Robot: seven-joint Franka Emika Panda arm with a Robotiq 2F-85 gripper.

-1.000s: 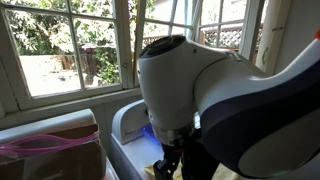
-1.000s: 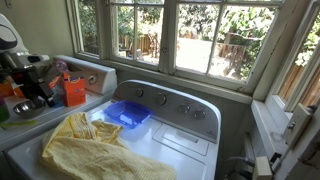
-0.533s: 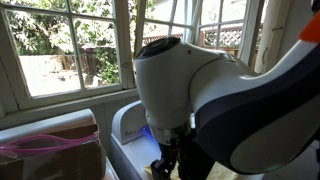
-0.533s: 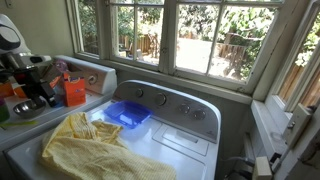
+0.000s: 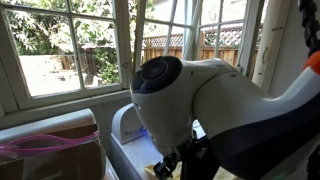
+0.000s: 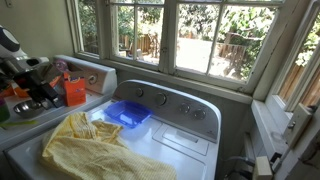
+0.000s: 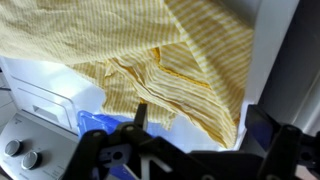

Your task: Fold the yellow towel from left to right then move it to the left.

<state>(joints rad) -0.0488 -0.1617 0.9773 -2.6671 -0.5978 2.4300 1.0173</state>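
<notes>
I will next grab the yellow towel (image 6: 95, 150) with my gripper by its edge nearest the orange container. Then I will fold that side across over the rest.
The yellow towel (image 6: 95, 150) lies crumpled and wrinkled on the white washer lid (image 6: 180, 145), at its near left part. In the wrist view the towel (image 7: 150, 50) fills the upper frame, and its folds lie close under my gripper (image 7: 197, 120). The gripper's two dark fingers stand wide apart, open and empty. My arm (image 6: 22, 62) shows at the left edge of an exterior view, beside the towel. In the exterior view taken close behind the arm, its white body (image 5: 200, 100) hides most of the washer, and only a small bit of towel (image 5: 150, 170) shows.
A small blue tray (image 6: 128, 112) sits by the towel's far edge, near the washer's control panel with knobs (image 6: 170, 104). An orange container (image 6: 75, 92) and clutter stand on the second white machine at the left. Windows run behind. A box holding pink plastic (image 5: 50, 150) stands nearby.
The arm's white body has turned and shifted a little in the close exterior view. The towel and the blue tray have not moved.
</notes>
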